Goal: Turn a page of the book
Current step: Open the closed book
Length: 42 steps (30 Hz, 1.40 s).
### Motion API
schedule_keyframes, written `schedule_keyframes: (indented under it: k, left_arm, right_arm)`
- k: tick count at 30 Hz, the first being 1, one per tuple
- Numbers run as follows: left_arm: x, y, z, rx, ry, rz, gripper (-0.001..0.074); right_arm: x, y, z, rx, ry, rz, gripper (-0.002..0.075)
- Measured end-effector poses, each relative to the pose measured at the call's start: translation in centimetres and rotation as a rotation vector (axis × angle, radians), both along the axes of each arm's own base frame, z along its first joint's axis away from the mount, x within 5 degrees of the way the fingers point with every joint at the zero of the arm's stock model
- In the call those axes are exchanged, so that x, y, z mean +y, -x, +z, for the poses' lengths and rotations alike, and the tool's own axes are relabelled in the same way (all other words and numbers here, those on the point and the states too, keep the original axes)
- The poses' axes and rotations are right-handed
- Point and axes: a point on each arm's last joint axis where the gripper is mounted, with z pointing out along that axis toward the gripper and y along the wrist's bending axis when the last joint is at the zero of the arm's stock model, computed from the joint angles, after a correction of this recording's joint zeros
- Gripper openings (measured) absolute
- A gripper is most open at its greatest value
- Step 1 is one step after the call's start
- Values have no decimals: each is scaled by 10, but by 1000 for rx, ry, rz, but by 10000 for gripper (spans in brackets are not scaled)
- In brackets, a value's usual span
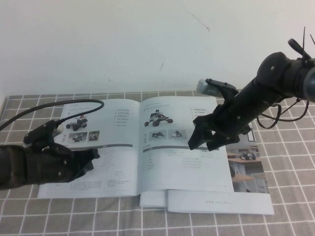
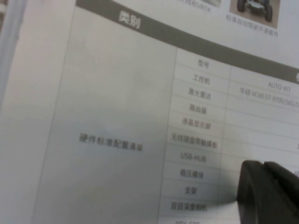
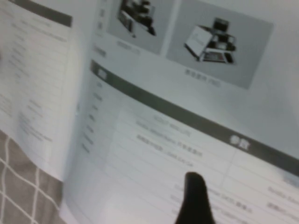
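I will next grab the page by its outer edge near the grey band with my right gripper, so that I can turn it in the open book.
The book lies open on the checked cloth. Its right-hand leaf is the page, lying flat, with a wheeled-robot picture, two small photos, a grey band and a table. My right gripper hovers open and empty just over the page's upper middle. One of its fingers shows above the page's table in the right wrist view. My left gripper is shut and rests on the left-hand leaf with the red-and-black vehicle picture. Its fingertips touch that leaf's table.
A second booklet with a desk photo lies under the book and sticks out at the right and front. A black cable arcs over the left leaf's far edge. A white wall stands behind the table.
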Motion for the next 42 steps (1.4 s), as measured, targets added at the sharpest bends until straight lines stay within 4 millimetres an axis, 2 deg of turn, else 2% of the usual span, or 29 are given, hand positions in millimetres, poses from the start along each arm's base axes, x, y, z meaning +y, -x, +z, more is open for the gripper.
schedule_keyframes:
  k: [6,13,20,26,42]
  left_arm:
    - [0,0,0,-4,-3,-9,-2]
    - [0,0,0,-8,-7,-17,-2]
    - [-1,0,0,-8,-4,-19,-2]
    - [-1,0,0,-9,-2,-22,-2]
    - [-4,3,0,-4,28,-41,-2]
  right_arm:
    - [7,1,8,-22,-50,11,477]
    - [-7,-4,18,-41,137,50,477]
    - [-10,-4,14,-20,182,46,475]
    - [-9,-4,1,1,200,56,473]
    - [-12,-5,0,-8,244,71,472]
